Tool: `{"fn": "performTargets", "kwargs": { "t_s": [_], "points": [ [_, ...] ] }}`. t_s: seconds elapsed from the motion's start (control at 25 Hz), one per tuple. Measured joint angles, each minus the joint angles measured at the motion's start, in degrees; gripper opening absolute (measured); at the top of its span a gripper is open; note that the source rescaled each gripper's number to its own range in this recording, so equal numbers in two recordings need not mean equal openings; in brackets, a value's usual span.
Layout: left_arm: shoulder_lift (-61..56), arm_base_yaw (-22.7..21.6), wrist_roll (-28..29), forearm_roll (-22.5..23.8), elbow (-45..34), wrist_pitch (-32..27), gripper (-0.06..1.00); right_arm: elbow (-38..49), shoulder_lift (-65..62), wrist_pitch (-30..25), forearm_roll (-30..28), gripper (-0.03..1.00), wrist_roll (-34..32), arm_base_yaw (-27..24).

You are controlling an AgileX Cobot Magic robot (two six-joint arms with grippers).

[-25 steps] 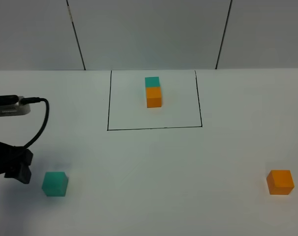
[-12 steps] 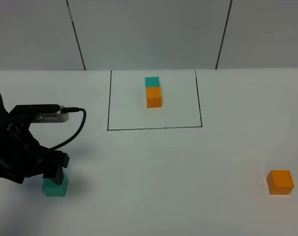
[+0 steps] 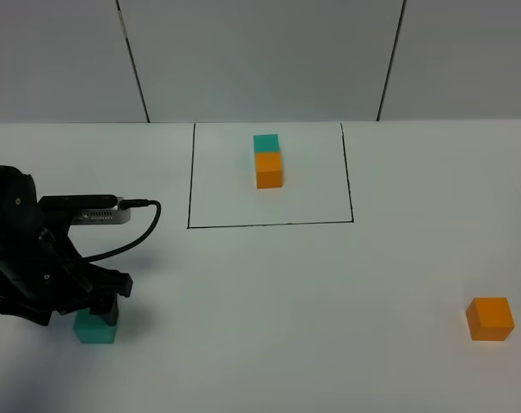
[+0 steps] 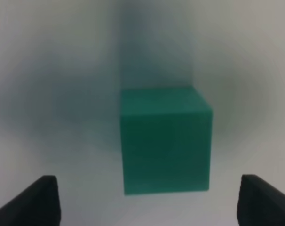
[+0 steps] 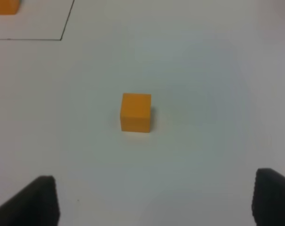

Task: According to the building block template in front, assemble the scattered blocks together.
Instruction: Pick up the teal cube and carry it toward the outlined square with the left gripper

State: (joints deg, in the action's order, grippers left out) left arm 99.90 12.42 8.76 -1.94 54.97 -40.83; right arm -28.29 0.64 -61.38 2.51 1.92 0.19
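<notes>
My left gripper's fingers are above the teal cube (image 3: 95, 329) (image 4: 165, 141) and would miss it if I closed them now. I need to first lower my left gripper.
The building block template (image 3: 268, 161), a teal cube joined to an orange one, sits at the back inside a thin black outline (image 3: 269, 224). Of the scattered blocks, the teal cube (image 3: 95, 329) lies at the front left. My left gripper (image 3: 95, 308) hovers right over it, partly covering it. In the left wrist view the teal cube (image 4: 165, 141) is close and centred, with the left gripper (image 4: 149, 202) open and its fingertips (image 4: 39, 202) standing wide on either side. The orange cube (image 3: 490, 318) lies at the front right. In the right wrist view the right gripper (image 5: 154, 202) is open, well back from the orange cube (image 5: 136, 112).
The white table (image 3: 295, 292) meets a grey panelled wall at the back. A black cable (image 3: 114, 245) loops from the left arm's camera mount. A corner of the template's outline (image 5: 67, 21) shows in the right wrist view.
The left arm has come in from the left edge and moved right until its gripper is over the teal cube. Both cubes stay where they were.
</notes>
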Motion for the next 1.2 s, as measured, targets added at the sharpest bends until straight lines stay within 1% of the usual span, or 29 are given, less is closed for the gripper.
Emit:
{"fn": "performTargets", "kwargs": {
  "t_s": [0.16,0.64,0.72,0.8,0.88,0.96,1.04,1.08,1.2],
  "points": [
    [0.94,0.00,0.34,0.17,0.00,2.94,0.73,0.00,0.00,0.00,0.00,0.70,0.00,0.00],
    [6.63,0.00,0.63,0.23,0.00,4.02,0.72,0.00,0.00,0.00,0.00,0.69,0.00,0.00],
    [7.32,0.00,0.75,0.23,0.00,4.43,0.69,0.00,0.00,0.00,0.00,0.69,0.00,0.00],
    [8.21,0.00,0.87,0.23,0.05,4.56,0.62,0.00,0.00,0.00,0.00,0.69,0.00,0.00],
    [9.07,0.00,1.06,0.29,0.04,4.49,0.49,0.00,0.00,0.00,0.00,0.69,0.00,0.00],
    [9.35,0.00,1.06,0.52,0.31,4.58,0.30,0.00,0.00,0.00,0.00,0.69,0.00,0.00],
    [9.35,0.00,1.10,0.64,0.35,4.85,0.02,0.00,0.00,0.00,0.00,0.69,0.00,0.00],
    [9.35,0.00,1.10,0.64,0.35,4.90,0.00,0.00,0.00,0.00,0.00,0.69,0.00,0.00],
    [9.35,0.00,1.03,0.64,0.35,4.86,0.00,0.00,0.00,0.00,0.00,0.69,0.00,0.00]
  ]
}}
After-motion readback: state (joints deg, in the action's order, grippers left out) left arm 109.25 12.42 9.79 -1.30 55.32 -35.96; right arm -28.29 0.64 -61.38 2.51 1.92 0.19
